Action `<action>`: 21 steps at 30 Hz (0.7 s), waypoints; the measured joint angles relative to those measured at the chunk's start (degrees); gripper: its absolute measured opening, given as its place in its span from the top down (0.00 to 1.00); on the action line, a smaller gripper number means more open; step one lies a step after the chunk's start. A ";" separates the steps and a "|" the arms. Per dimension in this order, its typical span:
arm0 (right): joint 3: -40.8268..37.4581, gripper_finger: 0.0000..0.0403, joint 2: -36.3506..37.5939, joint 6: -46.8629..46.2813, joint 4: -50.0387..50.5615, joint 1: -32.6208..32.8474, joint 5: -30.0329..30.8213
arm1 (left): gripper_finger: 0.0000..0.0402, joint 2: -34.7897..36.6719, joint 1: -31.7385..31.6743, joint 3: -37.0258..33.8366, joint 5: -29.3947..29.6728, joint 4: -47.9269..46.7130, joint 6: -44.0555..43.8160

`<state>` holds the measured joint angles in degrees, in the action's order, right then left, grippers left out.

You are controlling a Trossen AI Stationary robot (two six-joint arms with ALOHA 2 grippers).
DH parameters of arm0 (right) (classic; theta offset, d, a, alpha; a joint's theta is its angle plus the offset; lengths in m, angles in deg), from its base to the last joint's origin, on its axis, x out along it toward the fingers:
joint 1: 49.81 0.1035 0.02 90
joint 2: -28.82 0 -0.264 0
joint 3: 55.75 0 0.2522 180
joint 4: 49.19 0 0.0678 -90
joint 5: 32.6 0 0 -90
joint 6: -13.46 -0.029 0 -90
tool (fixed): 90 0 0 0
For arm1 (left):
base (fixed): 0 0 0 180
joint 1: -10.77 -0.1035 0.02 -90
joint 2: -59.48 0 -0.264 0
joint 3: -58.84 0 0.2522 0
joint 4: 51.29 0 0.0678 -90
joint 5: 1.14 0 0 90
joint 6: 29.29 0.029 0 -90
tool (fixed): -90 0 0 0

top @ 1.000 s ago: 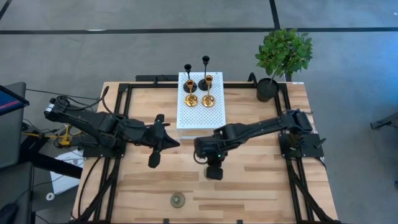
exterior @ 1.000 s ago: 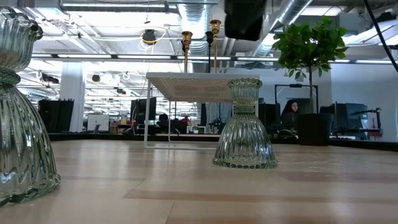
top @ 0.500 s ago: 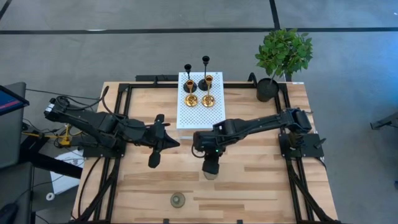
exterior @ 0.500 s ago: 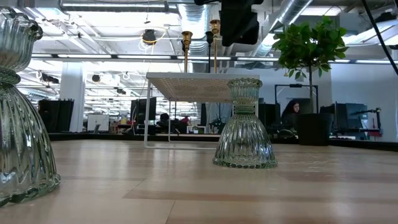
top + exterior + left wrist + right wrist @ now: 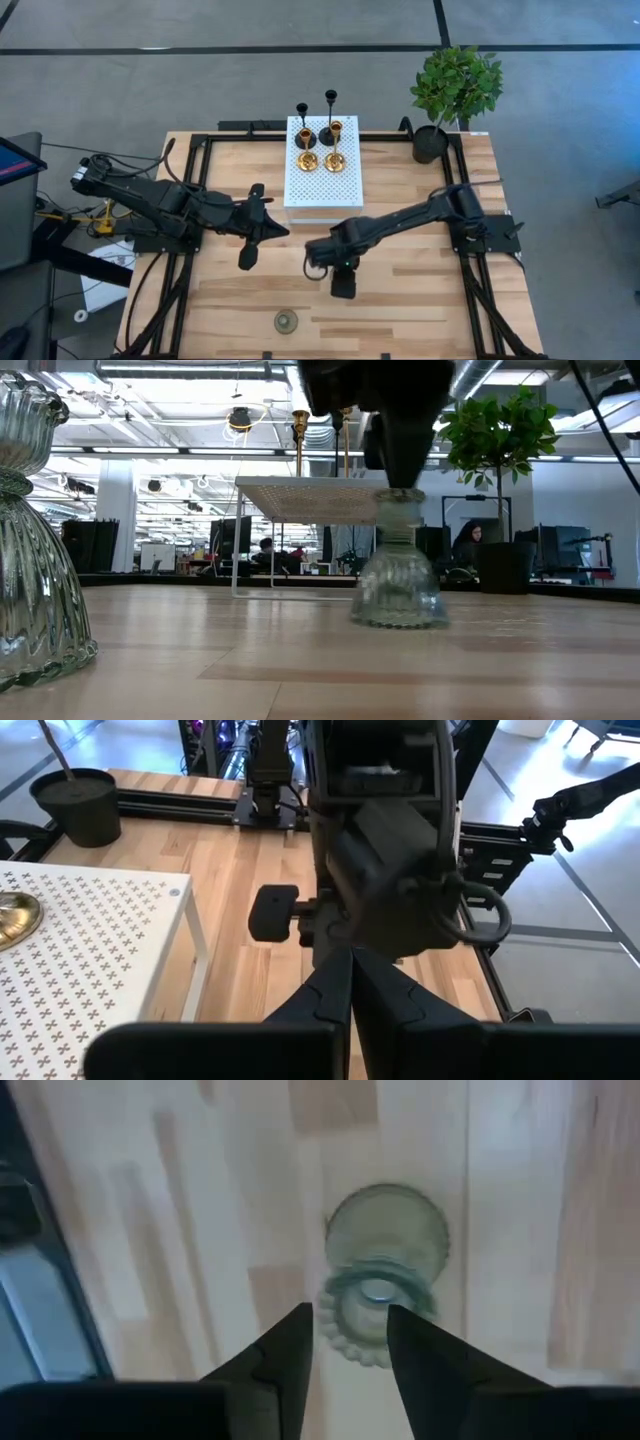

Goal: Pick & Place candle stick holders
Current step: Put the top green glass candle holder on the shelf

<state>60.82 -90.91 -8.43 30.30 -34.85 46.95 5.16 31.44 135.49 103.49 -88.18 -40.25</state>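
My right gripper should next pick up the grey-green candle stick holder by its cup (image 5: 376, 1302), so that I can place it on the white perforated stand.
A squat grey-green candle stick holder (image 5: 400, 575) stands on its base on the table, near the middle. My right gripper (image 5: 350, 1308) is open above it, pointing down, with one finger over the opening of the holder's top and the other outside its rim; in the high view the gripper (image 5: 343, 285) hides it. A second grey-green holder (image 5: 287, 321) stands near the table's near edge. Two black holders (image 5: 302, 135) and two gold holders (image 5: 306, 160) stand on a white perforated stand (image 5: 322, 185). My left gripper (image 5: 283, 232) hangs shut left of centre, with nothing in it. My right gripper comes at the holder from above, pointing down, one finger (image 5: 290, 1345) over the opening of the cup at its top (image 5: 378, 1292), the other outside the rim. Whether the fingers touch the cup I cannot tell. The holder stands upright with its base (image 5: 400, 615) on the table.
A black plant pot (image 5: 430, 143) with a green plant stands at the table's far right corner. Black frame rails (image 5: 190, 200) run along the left and right sides. Bare wood (image 5: 430, 300) lies around the near holder.
My right gripper has come down from above over the grey-green holder, until its fingers reach the holder's top. In the high view the holder showed beside the gripper half a second ago and now lies hidden under it.
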 joint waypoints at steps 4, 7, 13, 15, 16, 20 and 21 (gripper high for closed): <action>-0.02 0.70 -0.78 1.37 0.28 0.78 2.56 | 0.98 0.00 0.00 0.00 0.00 -0.01 0.00; 0.03 0.71 -0.69 1.48 -0.54 0.70 5.08 | 0.98 0.00 0.00 0.00 0.00 -0.01 -0.01; 0.02 0.75 -0.69 1.44 -0.39 -0.02 5.37 | 0.98 0.00 0.00 0.00 0.04 -0.04 -0.02; 0.02 0.76 -0.69 1.44 -0.43 -0.04 5.37 | 0.98 0.00 0.00 0.00 0.04 -0.06 -0.02; 0.02 0.77 -0.69 1.44 -0.53 -0.04 5.37 | 0.98 0.00 0.00 0.00 0.04 -0.12 0.00; 0.02 0.78 -0.69 1.42 -1.82 0.02 5.21 | 0.98 0.00 0.00 0.00 0.05 -0.24 -0.02; 0.02 0.78 -0.69 1.40 -2.23 0.02 5.20 | 0.98 0.00 0.00 0.00 0.04 -0.26 -0.02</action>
<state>60.84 -91.60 -7.03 28.08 -34.83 52.14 5.16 31.44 135.49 103.53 -88.43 -40.27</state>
